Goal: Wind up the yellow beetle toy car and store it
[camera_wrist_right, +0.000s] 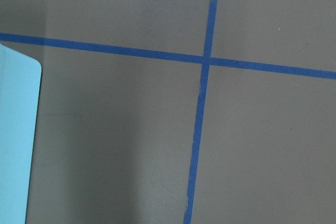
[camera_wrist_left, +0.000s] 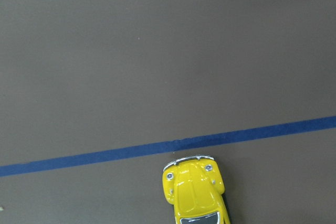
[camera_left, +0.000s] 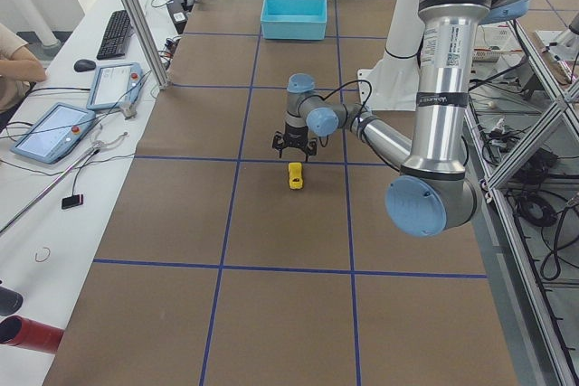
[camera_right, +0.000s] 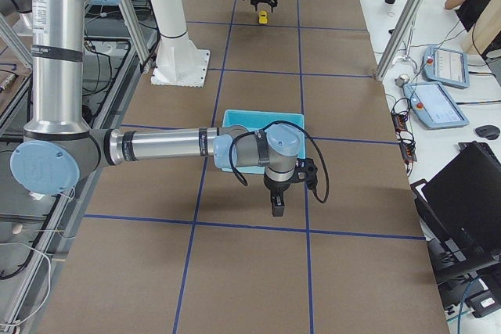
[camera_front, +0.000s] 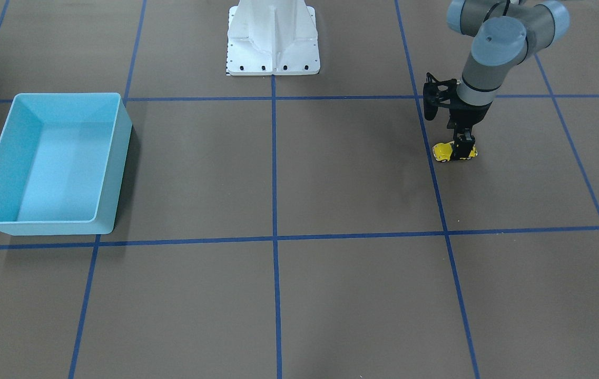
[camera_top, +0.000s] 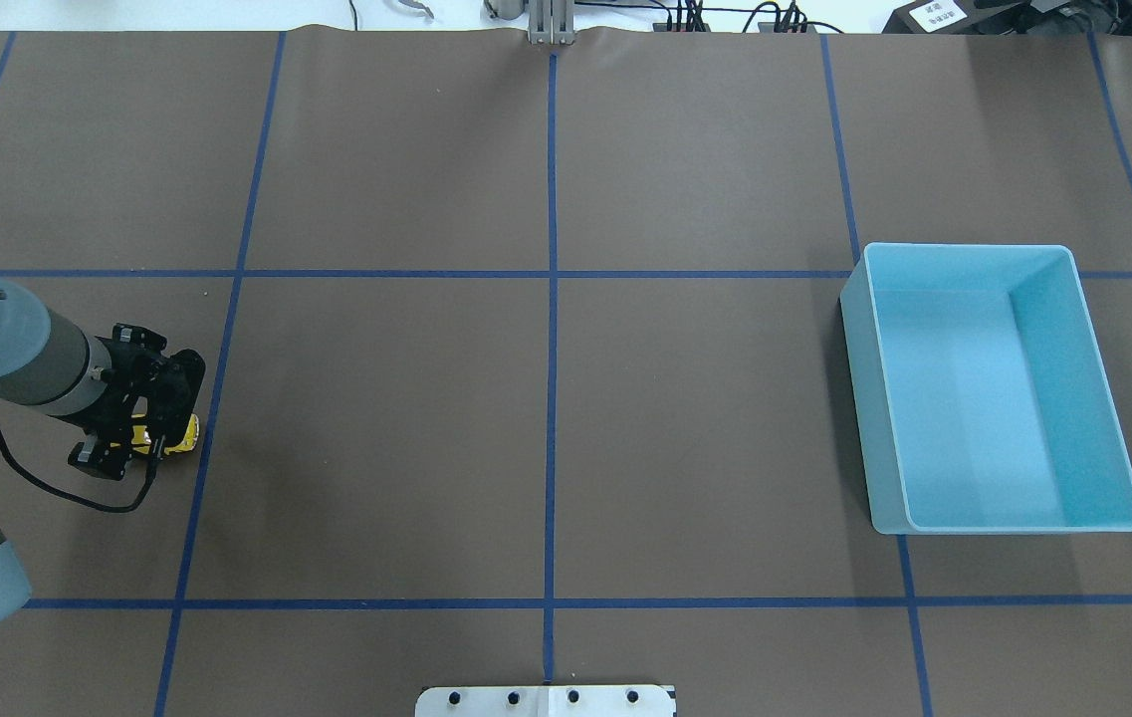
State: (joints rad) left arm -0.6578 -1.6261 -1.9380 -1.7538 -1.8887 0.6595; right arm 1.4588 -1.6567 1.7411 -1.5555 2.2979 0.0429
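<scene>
My left gripper should next grab the yellow beetle toy car by its body's sides, leaving its wheels free to roll for winding up.
The yellow beetle toy car (camera_front: 443, 151) stands on its wheels on the brown table, beside a blue tape line on my left side. It also shows in the overhead view (camera_top: 185, 434) and in the left wrist view (camera_wrist_left: 196, 192), nose toward the tape. My left gripper (camera_front: 463, 144) points down right over the car's rear, with its fingers spread in the side views, and the car still rests on the table. The light blue bin (camera_front: 67, 96) is empty, far off on my right side. My right gripper (camera_right: 275, 206) hangs near the bin (camera_right: 235, 118); I cannot tell its state.
The white robot base (camera_front: 273, 47) stands at the table's middle edge. Blue tape lines divide the brown surface into squares. A corner of the bin (camera_wrist_right: 16, 140) shows in the right wrist view. Operators' desks with tablets line the table's far side.
</scene>
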